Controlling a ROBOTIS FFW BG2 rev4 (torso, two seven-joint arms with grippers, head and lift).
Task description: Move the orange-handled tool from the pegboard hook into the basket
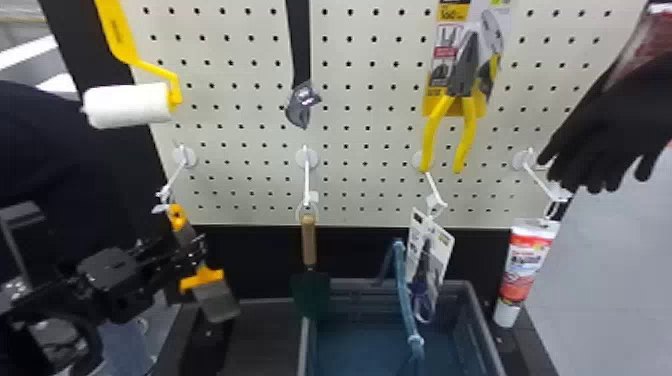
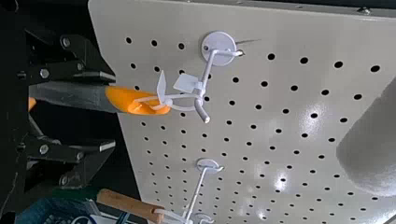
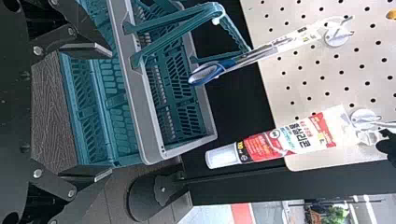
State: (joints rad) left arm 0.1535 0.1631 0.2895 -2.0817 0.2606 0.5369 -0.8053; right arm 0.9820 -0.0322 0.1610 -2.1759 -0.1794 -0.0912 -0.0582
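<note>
A white loop (image 2: 168, 97) ties the orange end of the tool's handle to the hook. So my left gripper will grab the grey middle of the handle next.
My left gripper (image 1: 194, 250) is at the grey and orange handle of the orange-handled tool (image 1: 202, 279), whose wide grey bristles point down. In the left wrist view, the left gripper (image 2: 112, 111) stands open with the tool's handle (image 2: 128, 99) between its fingers, nearer one of them and apart from the other. A white loop ties the handle's orange end to the leftmost pegboard hook (image 2: 208, 70). The basket (image 1: 467, 320) is at lower centre-right in the head view. My right gripper (image 3: 110, 112) is open with nothing held, beside the basket (image 3: 140, 102).
A wooden-handled trowel (image 1: 309, 245) hangs right of the tool, partly over the basket's left side. Carded scissors (image 1: 425, 280) hang beside the raised basket handle (image 1: 404, 290), and a tube (image 1: 526, 265) farther right. Above are a paint roller (image 1: 127, 105), pliers (image 1: 462, 75) and gloves (image 1: 620, 115).
</note>
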